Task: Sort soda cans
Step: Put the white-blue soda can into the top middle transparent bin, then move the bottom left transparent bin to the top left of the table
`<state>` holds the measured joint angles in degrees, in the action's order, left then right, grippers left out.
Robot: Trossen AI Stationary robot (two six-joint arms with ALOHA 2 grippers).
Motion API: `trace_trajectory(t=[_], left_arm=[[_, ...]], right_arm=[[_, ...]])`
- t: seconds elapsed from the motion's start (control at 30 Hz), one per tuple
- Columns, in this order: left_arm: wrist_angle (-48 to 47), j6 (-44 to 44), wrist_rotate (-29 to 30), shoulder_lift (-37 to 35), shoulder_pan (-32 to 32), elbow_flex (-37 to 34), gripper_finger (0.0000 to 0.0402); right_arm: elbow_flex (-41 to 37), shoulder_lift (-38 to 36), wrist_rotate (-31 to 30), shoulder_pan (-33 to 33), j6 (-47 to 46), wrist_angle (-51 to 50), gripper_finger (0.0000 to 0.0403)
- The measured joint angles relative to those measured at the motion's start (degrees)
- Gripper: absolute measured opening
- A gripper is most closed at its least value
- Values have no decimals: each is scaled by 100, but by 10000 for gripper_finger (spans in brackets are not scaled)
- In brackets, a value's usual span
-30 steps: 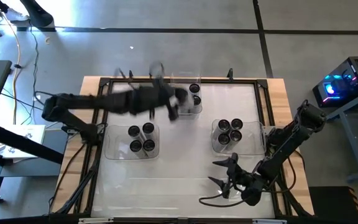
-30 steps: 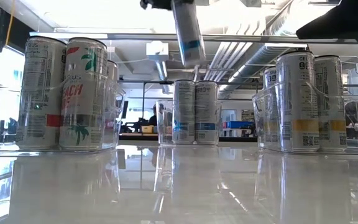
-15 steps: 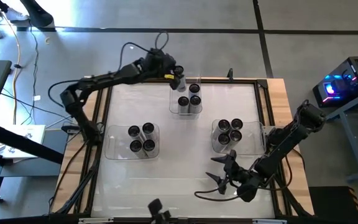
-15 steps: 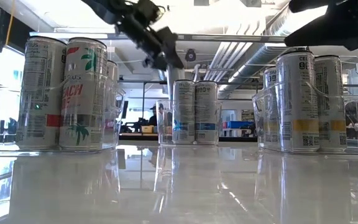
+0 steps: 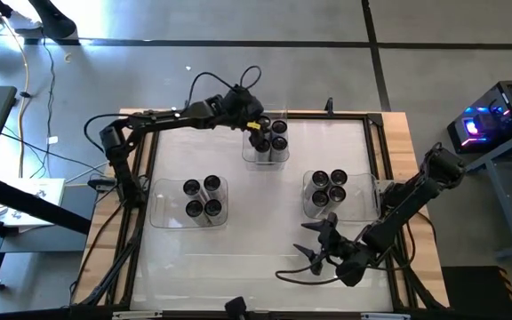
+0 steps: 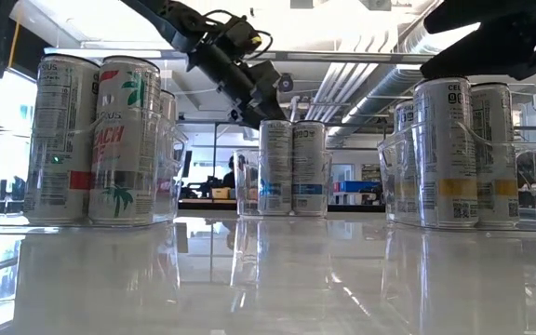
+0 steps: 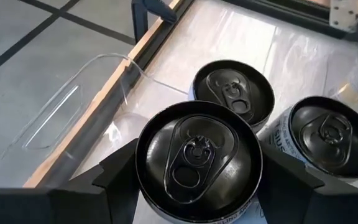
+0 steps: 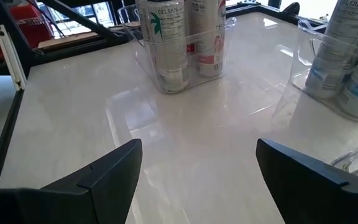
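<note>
The held can is standing upright beside its neighbours in the far tray [image 5: 265, 160], so my left gripper needs to open its fingers.
Three clear trays hold upright soda cans: the far tray [image 5: 247, 155], the left tray [image 5: 162, 204] and the right tray [image 5: 356, 201]. My left gripper [image 5: 258, 128] reaches over the far tray's far left corner and is shut on a soda can [image 7: 197, 158]. Three more cans stand beside it in that tray, two of them [image 7: 234, 93] [image 7: 328, 134] in the left wrist view. My right gripper [image 5: 320, 252] hangs open over the table's near right part, nothing between its fingers [image 8: 104, 171]. My left gripper pinches the can by its upper side wall [image 7: 143, 182], one finger [image 7: 107, 180] on each opposite side just under the rim. The fingers slant down from the table's left. The can stands upright, top up; its bottom is hidden, so whether it rests in the tray I cannot tell.
The left tray holds several cans [image 5: 201, 197], and so does the right tray [image 5: 329, 188]. A dark frame [image 5: 376, 151] runs around the white tabletop. Bare table lies between the trays and along the near edge.
My left gripper has carried the can from high above the table's far middle toward the far edge and then down into the far tray's far left corner. The can, tilted a second ago, now stands upright beside the other cans.
</note>
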<state>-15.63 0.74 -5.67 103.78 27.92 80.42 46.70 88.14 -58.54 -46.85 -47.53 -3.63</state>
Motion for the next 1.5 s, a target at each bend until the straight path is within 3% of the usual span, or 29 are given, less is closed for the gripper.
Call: trace_trajectory(t=[0.1, 0.27, 0.37, 0.57, 0.77, 0.9, 1.03, 1.13, 1.27, 1.4, 1.5], left_arm=[[-109, -27, 23, -30, -2, 2, 247], [-316, -199, -95, -40, 1, 11, 344], [-513, -221, -65, -41, 18, 14, 381], [-928, -4, -30, -305, 9, 7, 396], [-1566, 268, 16, -1381, -208, 9, 398], [-2097, 228, 424, -2128, -925, 9, 395], [-2716, -36, 1986, -2590, -2402, 11, 392], [-3352, -822, 2988, -2666, -3643, 9, 392], [-4494, -3091, 3844, -2581, -5142, 9, 392], [-5521, -5936, 4131, -2215, -6498, 7, 392], [-6067, -7770, 4016, -1846, -7358, 7, 392]], right_arm=[[0, 0, 21, 37, 2, -3, 312], [0, 0, 68, 89, -2, -3, 312], [0, 0, 168, 114, -3, -1, 312], [0, -5, 148, 92, 0, -1, 312], [0, -321, 218, 42, 306, 4, 312], [0, -522, 1168, 333, 1012, 251, 312], [0, -419, 2808, 989, 1968, 1038, 312], [0, -161, 3778, 1490, 2739, 1735, 312], [82, 200, 4427, 1999, 3578, 2386, 312], [370, 539, 4823, 2359, 4210, 2538, 312], [537, 724, 5086, 2547, 4484, 2536, 312]])
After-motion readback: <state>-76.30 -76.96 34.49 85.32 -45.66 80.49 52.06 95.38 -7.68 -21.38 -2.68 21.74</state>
